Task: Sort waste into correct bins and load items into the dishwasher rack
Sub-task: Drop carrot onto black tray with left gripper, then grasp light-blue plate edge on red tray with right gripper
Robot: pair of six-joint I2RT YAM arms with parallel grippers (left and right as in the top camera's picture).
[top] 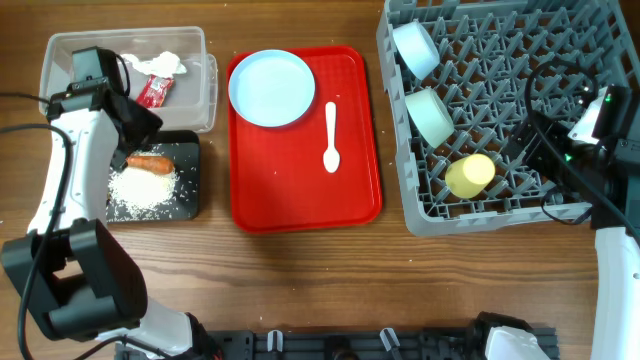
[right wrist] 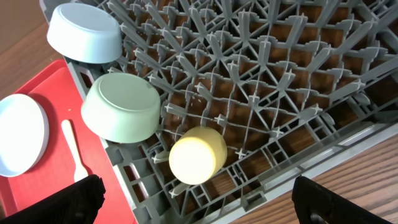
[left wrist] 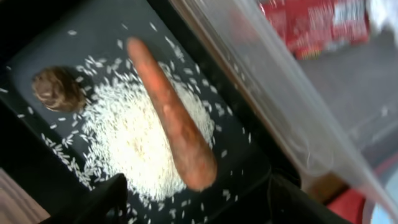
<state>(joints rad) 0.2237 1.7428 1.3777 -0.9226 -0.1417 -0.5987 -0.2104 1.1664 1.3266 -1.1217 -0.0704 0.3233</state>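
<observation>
The pale blue plate (top: pixel 271 87) needs my right gripper on its rack-side rim next, to load upright.
The orange carrot (top: pixel 150 160) (left wrist: pixel 169 112) lies on the white rice grains (top: pixel 142 187) (left wrist: pixel 134 137) in the black tray (top: pixel 190 200); a small brown lump (left wrist: pixel 57 88) sits beside them. The clear tub (top: pixel 195 45) holds the red wrapper (top: pixel 154 92) and white tissue (top: pixel 160 63). My left gripper (left wrist: pixel 193 205) is open and empty just above the carrot. The pale blue plate (top: pixel 271 87) and white spoon (top: pixel 331 137) lie on the red tray (top: pixel 300 200). Two bowls (top: pixel 416 48) (top: pixel 430 115) and the yellow cup (top: pixel 470 175) (right wrist: pixel 194 155) sit in the grey rack (top: pixel 520 215). My right gripper (right wrist: pixel 199 205) is open above the rack.
The red tray stands between the bins and the rack. The rack fills the right side of the table, with most peg rows to the right of the bowls bare (right wrist: pixel 280 81). Bare wooden table (top: pixel 320 280) runs along the front.
</observation>
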